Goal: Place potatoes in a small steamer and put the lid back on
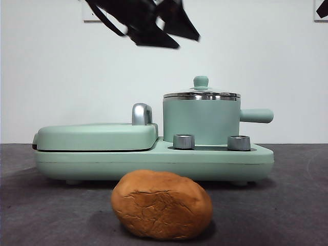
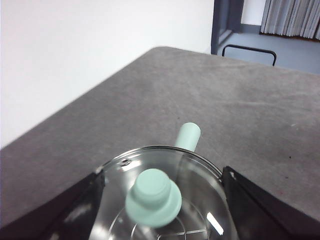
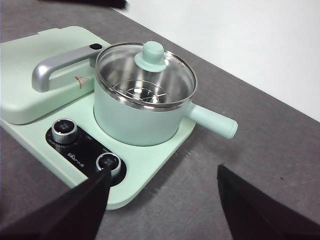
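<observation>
Next, my left gripper grabs the glass lid (image 1: 225,94) by the narrow green knob on top (image 1: 201,82), since the lid spreads wider than my open fingers.
The potato (image 1: 161,205), an orange-brown cracked lump, lies on the table in front of the appliance. Behind it stands the mint-green steamer (image 1: 201,120) (image 3: 135,120). Its glass lid (image 3: 145,70) (image 2: 150,170) rests on the rim, with the green knob (image 1: 201,82) on top. My left gripper (image 1: 174,33) (image 2: 162,175) hovers open above the lid, one jaw on each side of the knob and not touching it. My right gripper (image 3: 164,172) is open and empty. It is held high over the table, on the side of the steamer's handle (image 3: 212,121). Neither wrist view shows the potato.
The steamer sits on a mint-green base (image 1: 154,161) with two chrome dials (image 1: 184,141). A flat griddle (image 1: 95,136) with a chrome handle (image 1: 141,114) takes up the left of the base. Dark grey table surface (image 1: 287,205) stretches around it, and a white wall stands behind.
</observation>
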